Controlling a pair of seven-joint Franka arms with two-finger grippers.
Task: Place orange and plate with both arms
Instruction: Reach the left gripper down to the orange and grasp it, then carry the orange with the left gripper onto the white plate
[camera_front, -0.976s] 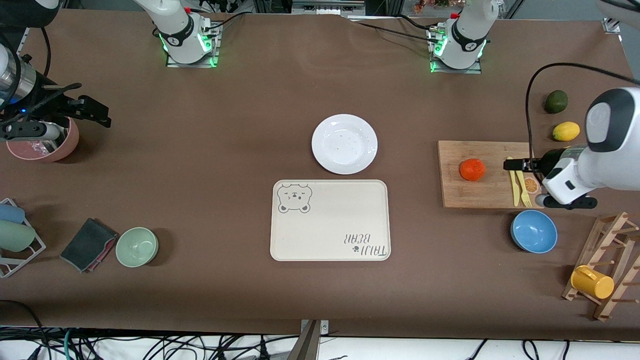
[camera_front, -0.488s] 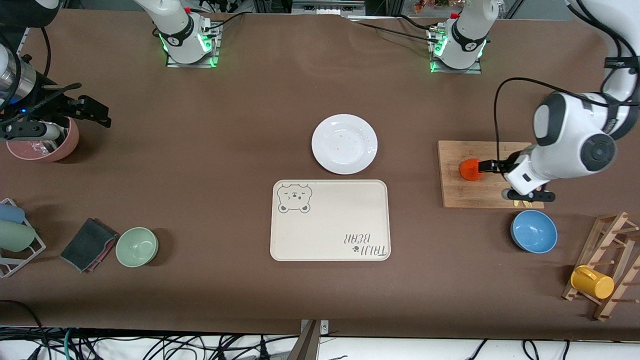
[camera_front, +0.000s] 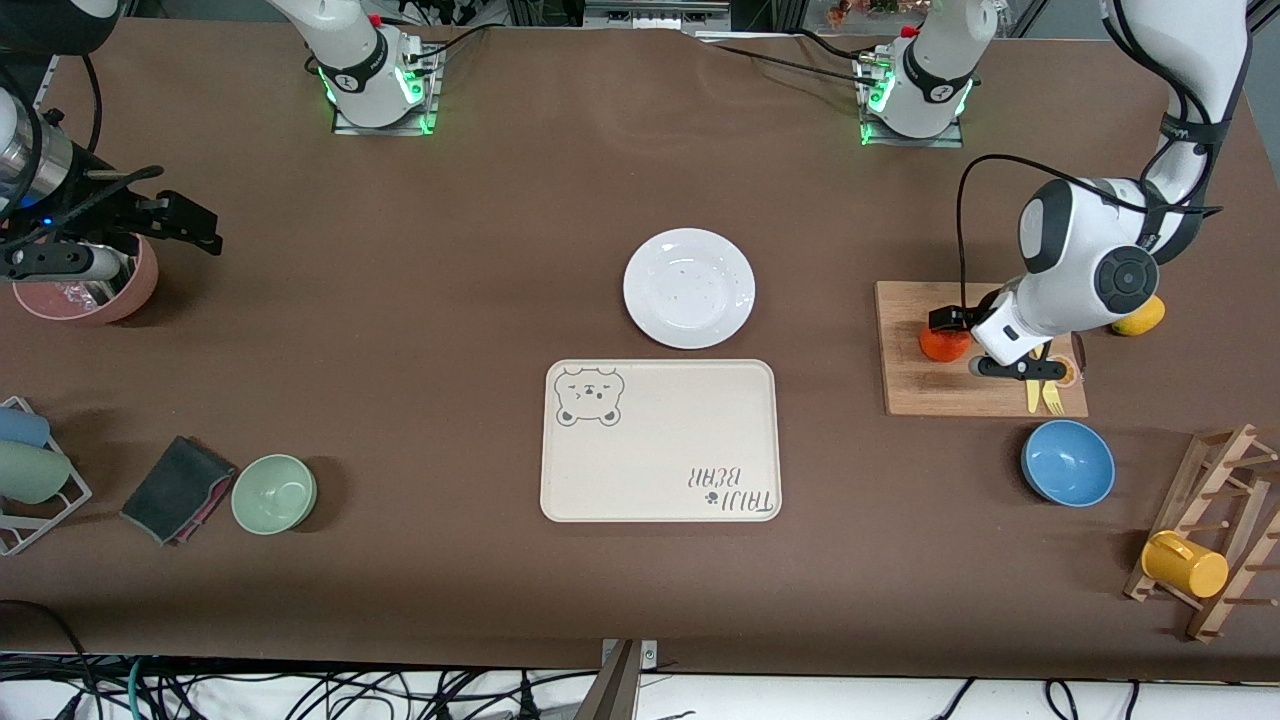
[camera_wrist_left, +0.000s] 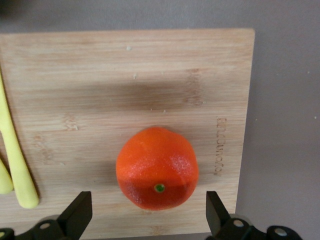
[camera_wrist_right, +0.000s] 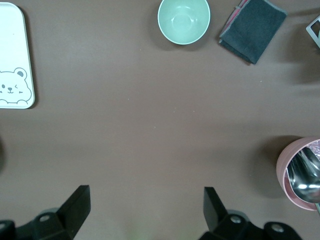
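Observation:
I need to lower my left gripper about 5 cm before I close on the orange (camera_front: 940, 346), because my fingers stop short of it, over the cutting board (camera_front: 960, 395).
The orange (camera_front: 940, 346) sits on a wooden cutting board (camera_front: 960, 395) toward the left arm's end of the table. My left gripper (camera_front: 955, 335) is open and hangs just over it. In the left wrist view the orange (camera_wrist_left: 157, 167) lies between and just ahead of the two spread fingertips (camera_wrist_left: 75, 215), untouched by them. The white plate (camera_front: 689, 288) lies empty mid-table, just farther from the front camera than the beige bear-print tray (camera_front: 660, 440). My right gripper (camera_front: 185, 225) waits open and empty at the right arm's end, beside a pink bowl (camera_front: 90, 285); it also shows in the right wrist view (camera_wrist_right: 145, 202).
Yellow fork and knife (camera_front: 1040, 395) lie on the board beside the left gripper. A blue bowl (camera_front: 1068, 462) sits nearer the camera than the board, a lemon (camera_front: 1140, 318) beside the board. A rack with a yellow mug (camera_front: 1185, 565), green bowl (camera_front: 274, 493), dark cloth (camera_front: 178, 488).
My left arm has swung along the board from over the cutlery to over the orange, with the gripper open. The right arm, plate and orange have not moved.

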